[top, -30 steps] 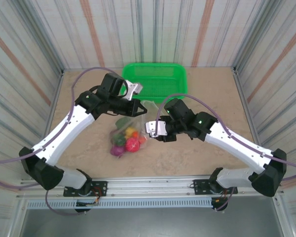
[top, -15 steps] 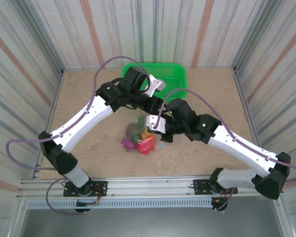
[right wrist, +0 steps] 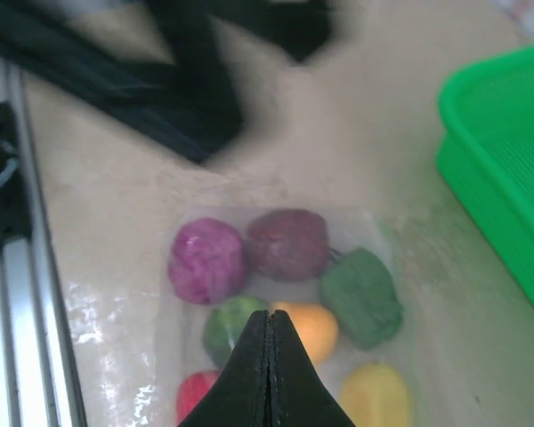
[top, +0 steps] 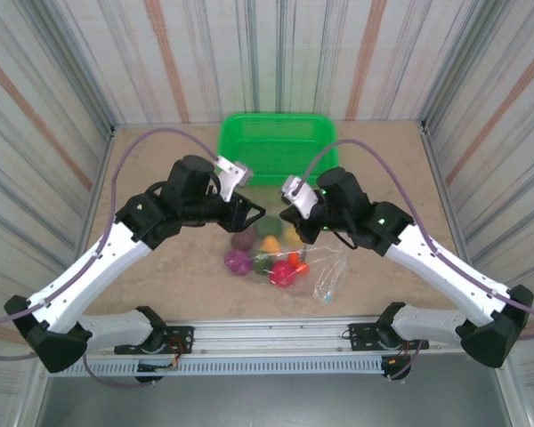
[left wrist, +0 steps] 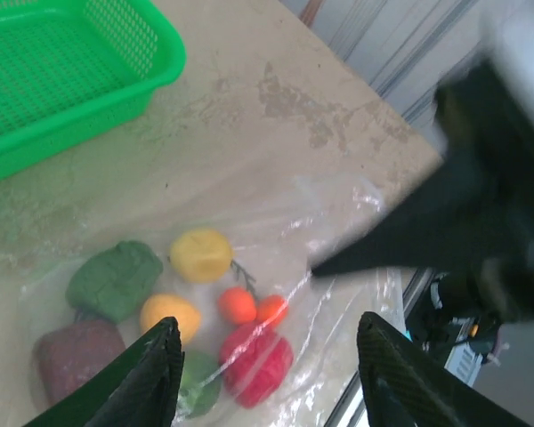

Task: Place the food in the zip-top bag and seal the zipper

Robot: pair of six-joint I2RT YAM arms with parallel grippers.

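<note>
My left gripper grabs the zip-top bag by its end corner near the metal bar (top: 325,294) (left wrist: 390,309) next, which leaves my right gripper the zipper to seal.
The zip-top bag (top: 325,277) lies flat on the table, clear and crumpled, with the food inside. The food is a purple piece (right wrist: 206,260), a dark red one (right wrist: 288,244), two green ones (right wrist: 360,295), a yellow one (left wrist: 200,253), an orange one (left wrist: 169,314), a red one (left wrist: 256,363) and two small orange-red ones. My left gripper (left wrist: 267,356) hovers open above the bag, holding nothing. My right gripper (right wrist: 269,356) is shut, its fingers pressed together over the food with nothing visibly between them. I cannot make out the zipper in the wrinkled plastic.
A green mesh basket (top: 279,147) stands at the back middle of the table, just behind both grippers. Striped walls close in three sides. The metal rail (top: 276,336) runs along the near edge, close to the bag's right end.
The left gripper opened and let go of the bag. The bag with the food went from hanging to lying flat, further right. The right gripper shut. The right wrist drew back toward the basket.
</note>
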